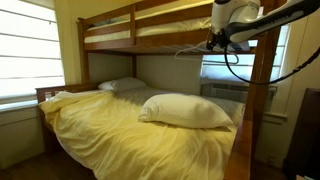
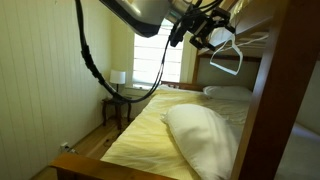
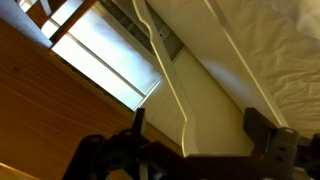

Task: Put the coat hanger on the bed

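Note:
It isn't time to close on the hanger's bar yet: my fingers stop above the bar, so my gripper needs to go lower first, though the wrist view shows the bar in the gap between my fingers.
The coat hanger, a thin pale triangle outline, hangs up by the upper bunk's rail. In an exterior view it shows as a faint thin line. My gripper is right at its top, high above the bed with its pale yellow rumpled cover and white pillow. In the wrist view my gripper is open, and a pale bar of the hanger runs down between the dark fingers, which do not press on it. The bed lies well below.
The upper bunk with wooden rails is close beside the arm. A wooden bedpost stands at the near corner. A black cable loops down from the arm. A nightstand with a lamp stands by the window.

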You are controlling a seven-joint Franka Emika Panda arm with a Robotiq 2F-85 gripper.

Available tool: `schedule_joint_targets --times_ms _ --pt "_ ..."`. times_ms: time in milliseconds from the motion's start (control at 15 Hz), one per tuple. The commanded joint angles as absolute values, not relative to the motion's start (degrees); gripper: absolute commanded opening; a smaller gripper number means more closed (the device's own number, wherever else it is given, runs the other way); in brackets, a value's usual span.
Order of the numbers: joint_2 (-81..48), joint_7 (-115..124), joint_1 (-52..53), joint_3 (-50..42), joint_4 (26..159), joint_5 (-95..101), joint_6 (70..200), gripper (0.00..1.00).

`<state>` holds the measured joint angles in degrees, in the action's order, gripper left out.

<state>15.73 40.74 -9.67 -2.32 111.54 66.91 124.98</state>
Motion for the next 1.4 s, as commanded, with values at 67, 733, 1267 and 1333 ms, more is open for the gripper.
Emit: schedule_joint_targets --times_ms 67,733,1267,1333 --pt "13.8 49.7 -9.8 -2.7 111.2 76.0 123.8 1.0" --pt "12.4 58.4 -8.6 -3.8 113.4 81.8 120.4 0.68" --pt "12.1 60.5 -8.1 -3.8 114.7 85.5 120.0 0.6" --pt "12.0 60.7 -8.0 -3.8 114.7 86.0 119.8 0.59"
